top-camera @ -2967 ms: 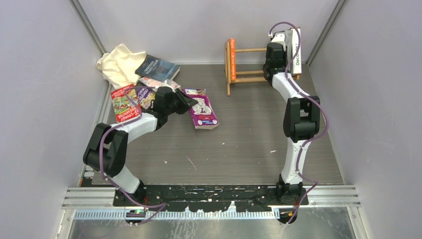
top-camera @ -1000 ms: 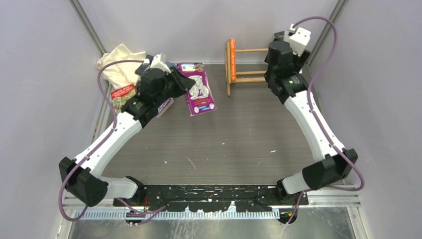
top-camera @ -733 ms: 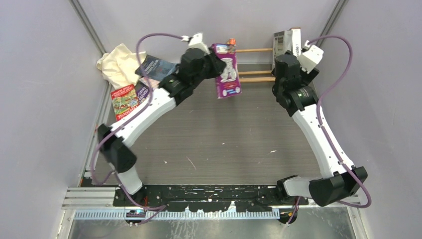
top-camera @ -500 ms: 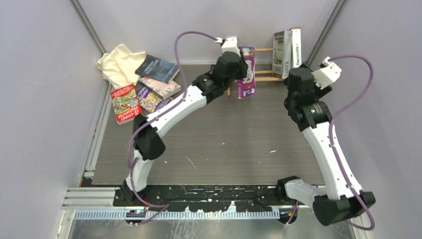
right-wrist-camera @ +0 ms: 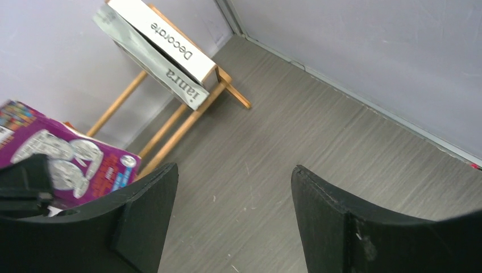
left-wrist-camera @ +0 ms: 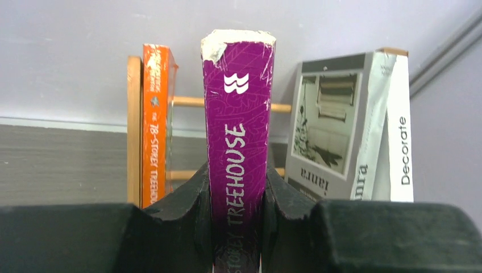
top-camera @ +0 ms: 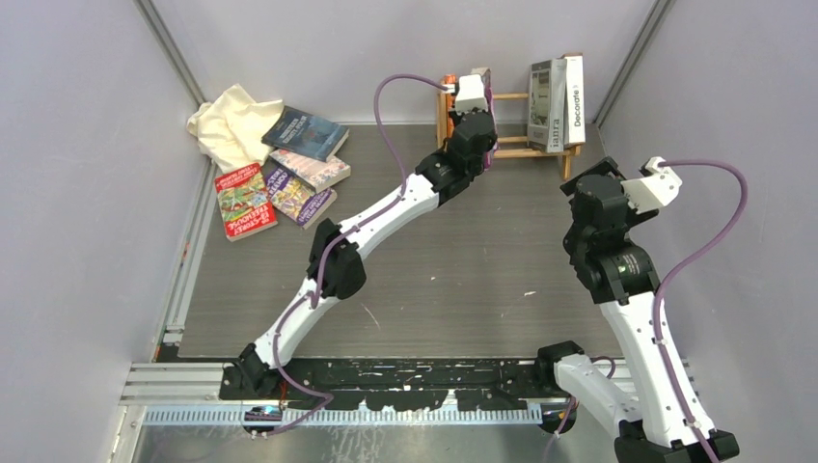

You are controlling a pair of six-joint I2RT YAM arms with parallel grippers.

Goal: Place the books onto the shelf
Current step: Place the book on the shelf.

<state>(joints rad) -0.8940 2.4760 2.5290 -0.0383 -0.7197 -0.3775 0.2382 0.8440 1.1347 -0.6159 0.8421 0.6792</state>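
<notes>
The shelf's wooden bar shows between the purple book and the orange book, so my left gripper should next move the purple book about 8 cm down and about 8 cm outward before releasing it.
My left gripper (top-camera: 479, 118) is shut on a purple book (left-wrist-camera: 237, 131), held upright with its spine "Treehouse" facing the wrist camera. The book stands in the gap of the wooden shelf (top-camera: 509, 143). An orange book (left-wrist-camera: 157, 125) is at the shelf's left end. A grey book (left-wrist-camera: 327, 131) and a white "Decorate" book (left-wrist-camera: 402, 136) lean at the right end. My right gripper (right-wrist-camera: 233, 187) is open over bare floor, short of the shelf (right-wrist-camera: 187, 122). Several more books (top-camera: 280, 178) lie in a pile at the far left.
A cream cloth (top-camera: 231, 121) lies bunched in the back left corner behind the pile. Grey walls close the table (top-camera: 463, 280) at back and both sides. The right arm (top-camera: 617, 260) stands near the right wall.
My left arm has carried the purple book from the left pile across to the shelf and turned it upright. The right arm has drawn back from the shelf toward the near side.
</notes>
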